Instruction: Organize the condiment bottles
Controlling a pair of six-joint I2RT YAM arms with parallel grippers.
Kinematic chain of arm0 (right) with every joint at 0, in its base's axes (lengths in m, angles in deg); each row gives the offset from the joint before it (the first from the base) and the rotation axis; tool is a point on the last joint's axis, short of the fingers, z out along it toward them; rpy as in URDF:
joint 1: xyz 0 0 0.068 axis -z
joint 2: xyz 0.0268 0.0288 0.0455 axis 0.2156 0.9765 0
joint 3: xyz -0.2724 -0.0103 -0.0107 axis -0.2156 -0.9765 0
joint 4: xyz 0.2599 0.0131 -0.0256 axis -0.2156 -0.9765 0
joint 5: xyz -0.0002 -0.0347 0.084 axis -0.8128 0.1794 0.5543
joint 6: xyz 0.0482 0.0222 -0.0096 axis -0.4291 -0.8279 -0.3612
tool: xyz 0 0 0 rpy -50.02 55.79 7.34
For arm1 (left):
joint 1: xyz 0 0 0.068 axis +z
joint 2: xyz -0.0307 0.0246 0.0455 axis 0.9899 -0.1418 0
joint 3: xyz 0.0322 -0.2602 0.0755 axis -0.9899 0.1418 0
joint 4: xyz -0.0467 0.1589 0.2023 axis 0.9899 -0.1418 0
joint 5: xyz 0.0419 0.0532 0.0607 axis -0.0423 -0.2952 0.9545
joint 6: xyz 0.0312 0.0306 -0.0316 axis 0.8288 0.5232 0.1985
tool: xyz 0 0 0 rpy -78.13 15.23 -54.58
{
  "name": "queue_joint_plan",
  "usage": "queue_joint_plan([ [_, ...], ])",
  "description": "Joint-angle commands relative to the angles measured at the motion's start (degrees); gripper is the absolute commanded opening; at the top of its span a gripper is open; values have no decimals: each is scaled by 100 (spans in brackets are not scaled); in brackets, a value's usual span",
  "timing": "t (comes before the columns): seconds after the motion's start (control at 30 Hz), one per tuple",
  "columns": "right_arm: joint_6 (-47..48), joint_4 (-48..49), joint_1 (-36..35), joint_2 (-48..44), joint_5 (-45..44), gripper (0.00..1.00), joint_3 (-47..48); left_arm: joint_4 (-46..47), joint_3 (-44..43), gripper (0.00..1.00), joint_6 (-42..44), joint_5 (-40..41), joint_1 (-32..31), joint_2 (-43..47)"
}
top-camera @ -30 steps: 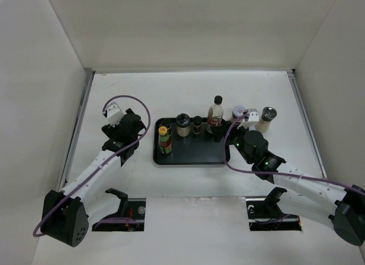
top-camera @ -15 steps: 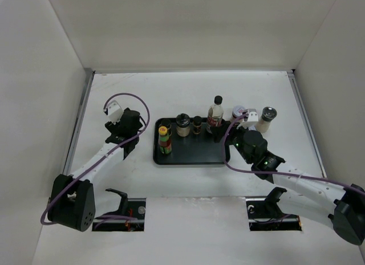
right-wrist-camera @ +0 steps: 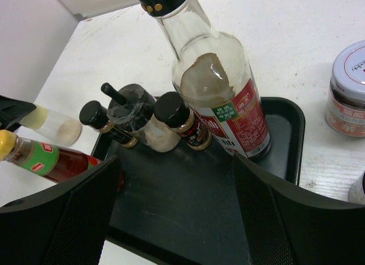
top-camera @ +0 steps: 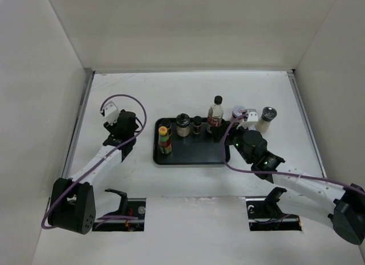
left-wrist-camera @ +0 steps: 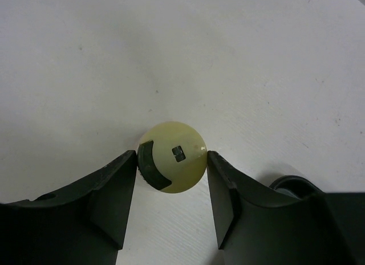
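Observation:
The pale bottle would come up off the white table if I lifted my left gripper now, because both fingers close on opposite sides of the bottle's lid (left-wrist-camera: 172,157).
A small pale yellow bottle (left-wrist-camera: 179,168) stands on the white table left of the tray, seen end-on. My left gripper (left-wrist-camera: 172,158) points down over it with both fingers against its sides. It hides the bottle in the top view (top-camera: 122,130). On the black tray (top-camera: 191,154) stand a yellow-capped red-green sauce bottle (top-camera: 165,139), a powder jar (top-camera: 183,125), two small black-capped bottles (top-camera: 197,125) and a tall clear black-capped bottle (top-camera: 215,114). My right gripper (right-wrist-camera: 175,162) is open and empty, low over the tray's right part (top-camera: 223,135).
A white-lidded jar (top-camera: 238,112) and a black-lidded jar (top-camera: 266,118) stand on the table right of the tray. White walls close in the table on the left, right and back. The pale bottle (right-wrist-camera: 54,125) also shows in the right wrist view.
My left gripper has shifted slightly left and away from the tray. The right arm and the bottles on the tray have not moved.

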Motion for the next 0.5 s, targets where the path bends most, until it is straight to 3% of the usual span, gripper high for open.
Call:
queue_joint_plan([
  [0.0,54,387,-37,-12,-80,82,42,257,121,37,96,-144,16,716],
  [0.3,81,413,-37,24,-106,83,60,-85,-651,37,378,14,-651,2766],
  [0.47,90,413,-37,33,-132,82,51,90,-1258,37,518,40,-2029,2811],
])
